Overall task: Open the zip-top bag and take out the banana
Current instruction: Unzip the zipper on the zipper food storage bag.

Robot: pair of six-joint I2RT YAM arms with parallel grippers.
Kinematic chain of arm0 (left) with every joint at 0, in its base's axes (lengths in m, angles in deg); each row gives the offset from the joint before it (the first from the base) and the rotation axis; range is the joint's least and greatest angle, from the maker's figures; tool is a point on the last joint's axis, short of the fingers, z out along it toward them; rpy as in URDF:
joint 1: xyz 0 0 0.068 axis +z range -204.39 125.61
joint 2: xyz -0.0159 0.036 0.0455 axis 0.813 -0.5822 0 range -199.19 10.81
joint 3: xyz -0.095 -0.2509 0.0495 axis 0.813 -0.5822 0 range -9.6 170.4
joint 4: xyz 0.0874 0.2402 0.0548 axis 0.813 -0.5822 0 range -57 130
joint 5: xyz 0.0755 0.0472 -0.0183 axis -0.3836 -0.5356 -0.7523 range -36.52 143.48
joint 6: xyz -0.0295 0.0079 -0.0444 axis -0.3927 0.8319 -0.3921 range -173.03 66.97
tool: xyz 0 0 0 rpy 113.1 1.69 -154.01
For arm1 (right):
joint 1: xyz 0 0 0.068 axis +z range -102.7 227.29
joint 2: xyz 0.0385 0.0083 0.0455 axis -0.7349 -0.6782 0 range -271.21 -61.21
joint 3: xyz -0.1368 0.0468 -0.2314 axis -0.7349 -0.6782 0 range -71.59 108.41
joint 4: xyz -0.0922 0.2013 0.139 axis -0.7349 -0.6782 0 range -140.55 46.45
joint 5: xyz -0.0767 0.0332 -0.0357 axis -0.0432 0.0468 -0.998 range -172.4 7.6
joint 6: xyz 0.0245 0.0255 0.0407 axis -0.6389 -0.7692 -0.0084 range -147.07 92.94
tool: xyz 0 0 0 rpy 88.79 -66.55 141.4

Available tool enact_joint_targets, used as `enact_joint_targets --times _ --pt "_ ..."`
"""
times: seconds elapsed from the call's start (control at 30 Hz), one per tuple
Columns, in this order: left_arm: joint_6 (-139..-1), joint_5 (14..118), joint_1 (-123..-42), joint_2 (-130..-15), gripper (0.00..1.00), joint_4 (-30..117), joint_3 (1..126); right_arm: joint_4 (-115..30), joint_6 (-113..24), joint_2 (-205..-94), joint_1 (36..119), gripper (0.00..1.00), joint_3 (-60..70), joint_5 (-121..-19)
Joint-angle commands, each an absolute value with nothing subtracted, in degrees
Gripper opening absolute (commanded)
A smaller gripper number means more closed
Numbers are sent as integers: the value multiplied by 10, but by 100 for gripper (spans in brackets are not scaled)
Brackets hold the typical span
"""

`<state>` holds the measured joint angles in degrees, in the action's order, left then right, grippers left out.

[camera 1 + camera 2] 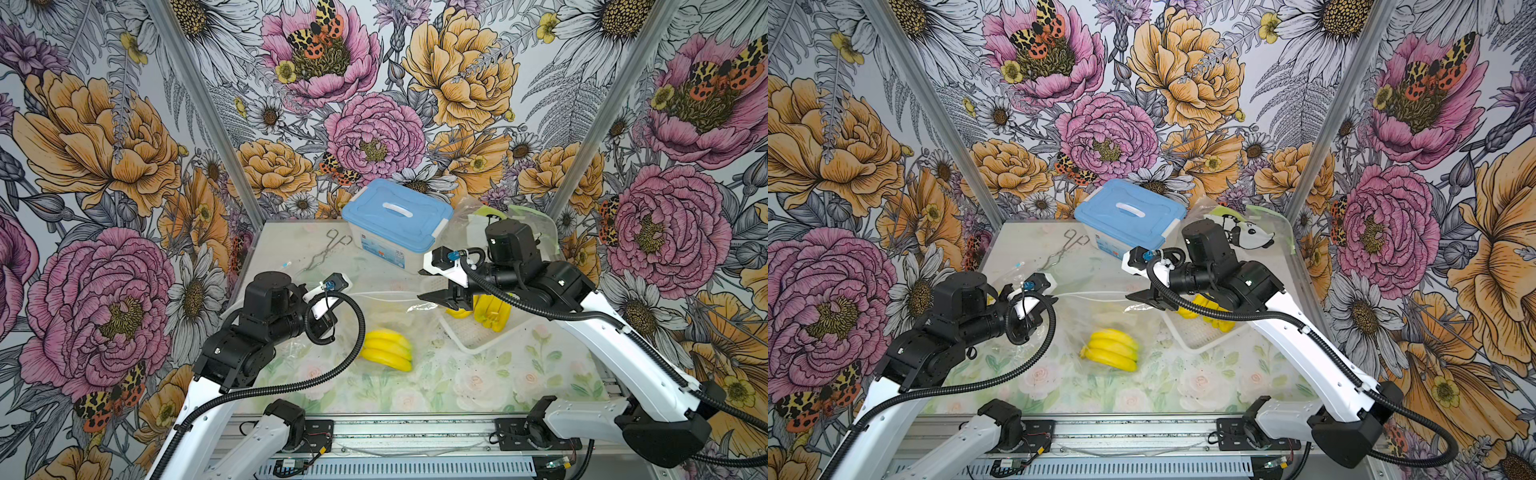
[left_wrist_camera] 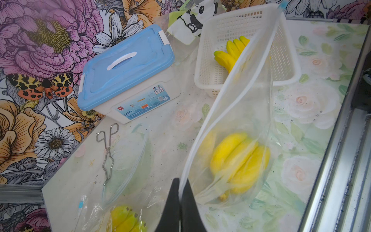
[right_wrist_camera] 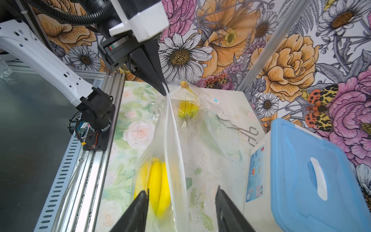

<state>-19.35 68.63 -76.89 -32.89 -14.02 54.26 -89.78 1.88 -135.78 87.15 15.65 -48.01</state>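
Observation:
My right gripper grabs the white zip strip (image 1: 386,294) at its blue-slider end next, which leaves my left gripper free to work the bag open.
The clear zip-top bag (image 2: 236,112) hangs stretched over the table between my two grippers. Its white zip strip (image 1: 386,294) runs taut from one to the other. A yellow banana bunch (image 1: 386,349) (image 1: 1111,349) (image 3: 154,180) lies inside the bag, sagging low. My left gripper (image 2: 181,187) (image 3: 163,90) is shut on one end of the zip strip. My right gripper (image 3: 183,189) (image 1: 428,296) is open at the other end, its fingers standing either side of the strip without touching it. A small blue slider (image 2: 282,4) shows at that far end.
A blue-lidded box (image 1: 397,212) stands at the back, with metal tongs (image 1: 328,249) to its left. A white basket (image 2: 210,66) holding bananas (image 1: 492,311) sits under the right arm. A second clear bag of bananas (image 3: 186,108) lies by the left arm. A panda-print bag (image 1: 1250,235) leans at the back right.

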Motion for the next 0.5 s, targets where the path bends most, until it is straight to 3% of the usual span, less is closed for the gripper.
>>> enact_joint_targets --times 0.0,0.47 --pt "-183 672 -773 -322 0 -130 541 -899 38 -1395 888 54 183 -466" --pt "-184 676 -774 -309 0 -130 537 -898 39 -1470 899 37 226 -462"
